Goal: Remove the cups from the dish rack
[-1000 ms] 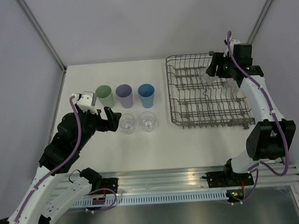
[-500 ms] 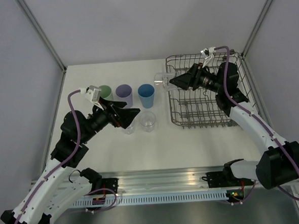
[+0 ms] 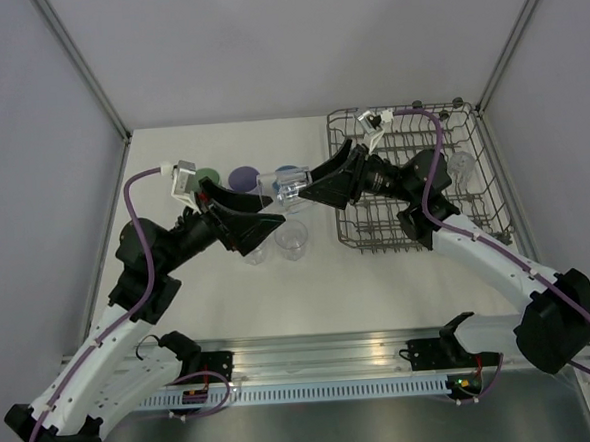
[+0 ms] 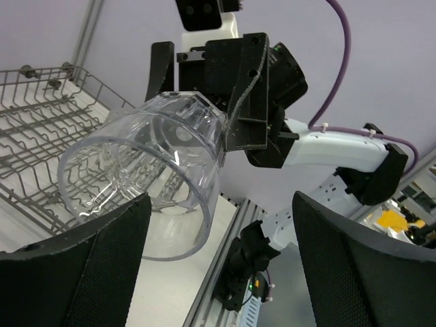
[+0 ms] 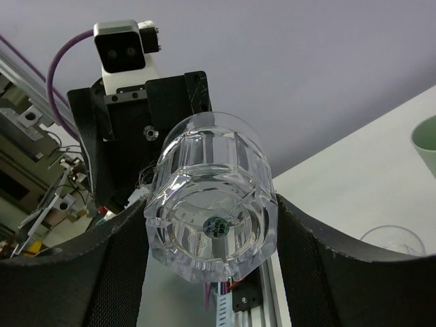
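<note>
My left gripper will close on the clear cup, since my fingers reach past the cup's opening on either side of the cup's near side.
My right gripper (image 3: 308, 192) is shut on a clear cup (image 3: 290, 189) and holds it on its side in the air, left of the dish rack (image 3: 415, 224). In the right wrist view the cup's base (image 5: 216, 225) sits between my fingers (image 5: 320, 272). My left gripper (image 3: 267, 228) is open and empty, facing the cup's mouth (image 4: 146, 184) at close range. The mint (image 3: 208, 173), lavender (image 3: 240, 174) and blue (image 3: 288, 169) tumblers stand behind on the table. Two clear cups (image 3: 294, 239) stand in front of them, one partly hidden by my left gripper. One clear cup (image 3: 460, 167) stays in the rack.
The rack's wire wall (image 4: 48, 82) lies left of the cup in the left wrist view. Both arms meet over the middle of the table (image 3: 309, 290). The aluminium rail (image 3: 313, 355) runs along the near edge.
My right arm lifted the clear cup out of the rack and carried it left over the table. My left gripper rose from beside the table cups and turned to face it.
</note>
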Robot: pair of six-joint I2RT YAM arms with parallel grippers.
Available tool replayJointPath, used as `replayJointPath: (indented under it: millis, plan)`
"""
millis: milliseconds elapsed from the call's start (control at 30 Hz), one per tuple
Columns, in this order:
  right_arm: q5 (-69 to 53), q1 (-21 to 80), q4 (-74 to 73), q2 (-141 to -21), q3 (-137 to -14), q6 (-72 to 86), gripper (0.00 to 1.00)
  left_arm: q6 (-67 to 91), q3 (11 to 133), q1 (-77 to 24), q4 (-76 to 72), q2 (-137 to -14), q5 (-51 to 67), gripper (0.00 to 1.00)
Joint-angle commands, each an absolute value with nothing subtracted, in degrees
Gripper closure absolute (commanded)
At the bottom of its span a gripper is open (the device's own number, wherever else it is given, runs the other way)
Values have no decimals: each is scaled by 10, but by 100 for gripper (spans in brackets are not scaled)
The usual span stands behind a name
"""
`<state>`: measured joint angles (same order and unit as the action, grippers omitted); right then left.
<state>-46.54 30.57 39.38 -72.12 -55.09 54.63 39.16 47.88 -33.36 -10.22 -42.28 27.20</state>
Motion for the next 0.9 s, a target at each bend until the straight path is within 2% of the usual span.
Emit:
replayJointPath:
  millis: [0,133,300,333,367,433,500,533,567,633,667,700,800,867]
  plan:
    - [-475,316,468,-729,-557,555,55,428,490,-336,-162,-429,331,14]
    - [-474,318,468,-730,-558,555,55,429,490,-336,-165,-427,341,50]
    - [-476,327,468,-735,-560,548,55,425,497,-336,-160,-432,346,72]
    - [-478,328,468,-737,-561,547,55,421,500,-336,-156,-433,346,89]
    - [-478,330,468,-737,-560,547,55,417,504,-336,-139,-439,344,98]
    - [-478,330,468,-737,-557,544,54,399,514,-336,-123,-440,340,98]
    - [-478,330,473,-733,-551,543,45,376,520,-336,-102,-439,333,98]
    - [-474,330,469,-730,-549,534,36,367,524,-336,-91,-437,330,98]
    - [-467,330,459,-729,-549,525,3,356,528,-336,-77,-435,325,98]
    - [-429,330,351,-718,-568,442,2,315,547,-336,-19,-431,299,98]
    - [-366,330,220,-709,-581,398,2,282,561,-336,-4,-428,271,98]
    - [-331,330,161,-705,-607,362,2,264,569,-336,63,-426,254,98]
    - [-241,330,33,-686,-627,281,2,205,602,-336,149,-424,160,98]
    - [-184,330,3,-677,-633,259,2,172,617,-336,231,-432,80,98]
